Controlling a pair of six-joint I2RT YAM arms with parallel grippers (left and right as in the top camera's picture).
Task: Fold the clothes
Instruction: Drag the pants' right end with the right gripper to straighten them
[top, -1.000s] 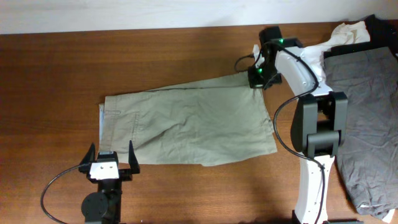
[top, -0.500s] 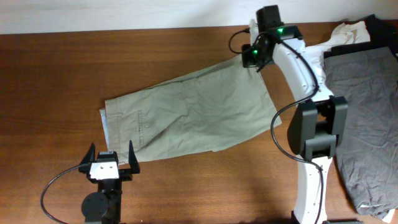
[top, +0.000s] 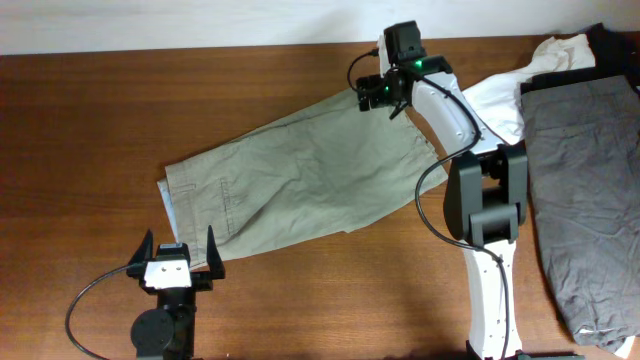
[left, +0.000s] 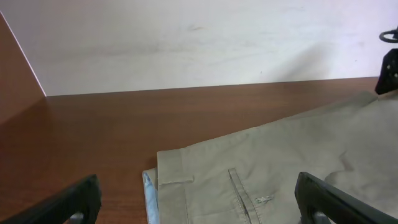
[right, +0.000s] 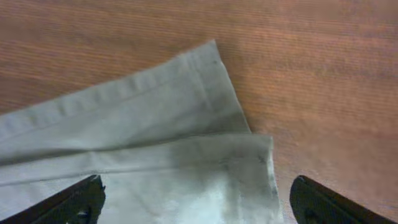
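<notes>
I will grab the khaki shorts (top: 300, 185) next with my right gripper, by the layered edge of the leg hem, with the layers together. Then my right gripper can pull the slanting legs straight for folding.
The clothes on the table are a pair of khaki shorts (top: 300, 185) spread flat and slanting from the waistband at front left to the leg hems at back right. My right gripper (top: 370, 93) is open above the far hem corner. In the right wrist view the layered hem corners (right: 186, 124) lie flat on the wood between and ahead of the spread fingers, which touch nothing. My left gripper (top: 178, 252) is open just in front of the waistband. Its view shows the waistband (left: 186, 177), a pocket seam and the pale-blue lining (left: 149, 196).
A pile of other garments lies at the right edge: a grey one (top: 580, 190), a white one (top: 497, 100) and a black one (top: 615, 45). The right arm's base (top: 530, 358) stands between the shorts and that pile. A white wall (left: 199, 37) borders the far table edge.
My right gripper dragged the shorts' leg end towards the back left, turning the shorts to a slant, then opened and let the hem go. The left gripper has not moved.
</notes>
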